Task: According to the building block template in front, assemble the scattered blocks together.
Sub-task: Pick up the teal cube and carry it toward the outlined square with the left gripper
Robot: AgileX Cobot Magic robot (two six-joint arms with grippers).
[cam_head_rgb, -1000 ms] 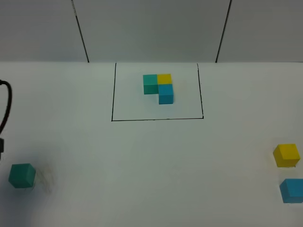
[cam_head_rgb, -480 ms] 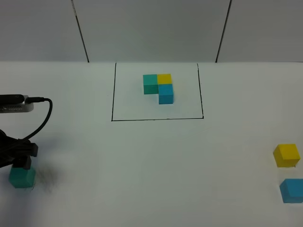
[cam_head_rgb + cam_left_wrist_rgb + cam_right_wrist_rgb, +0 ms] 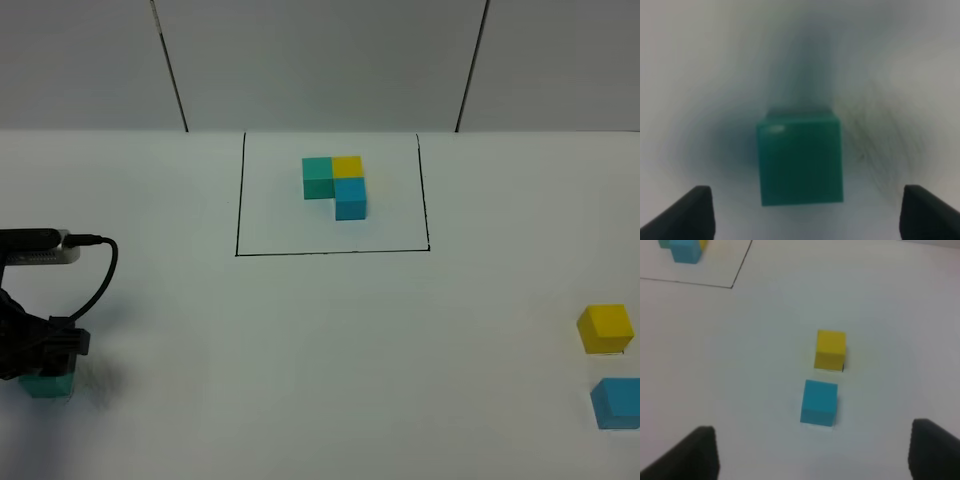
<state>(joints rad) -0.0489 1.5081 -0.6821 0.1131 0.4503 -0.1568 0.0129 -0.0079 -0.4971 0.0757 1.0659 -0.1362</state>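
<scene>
I need to copy the block template (image 3: 335,185), so my left gripper will grab the teal cube (image 3: 47,386) by opposite sides next.
The building block template (image 3: 335,185), teal, yellow and blue cubes in an L, sits inside the black drawn rectangle at the back. Its edge also shows in the right wrist view as the template (image 3: 684,250). Of the scattered blocks, the teal cube (image 3: 47,386) lies at the front left, partly hidden under my left gripper (image 3: 40,366). In the left wrist view the teal cube (image 3: 800,160) is centred just ahead of the left gripper (image 3: 805,220), which is open with its fingertips wide of the cube. The yellow cube (image 3: 605,329) and blue cube (image 3: 615,402) lie at the front right. My right gripper (image 3: 812,455) is open above the table, short of the blue cube (image 3: 819,402) and yellow cube (image 3: 830,349).
A black cable (image 3: 95,270) loops from the left arm's camera mount. The white table (image 3: 320,350) runs back to a grey wall with two dark seams. The right arm is out of the exterior view.
My left arm has come in from the left edge and lowered over the teal cube, now covering its top. The cubes have not moved.
</scene>
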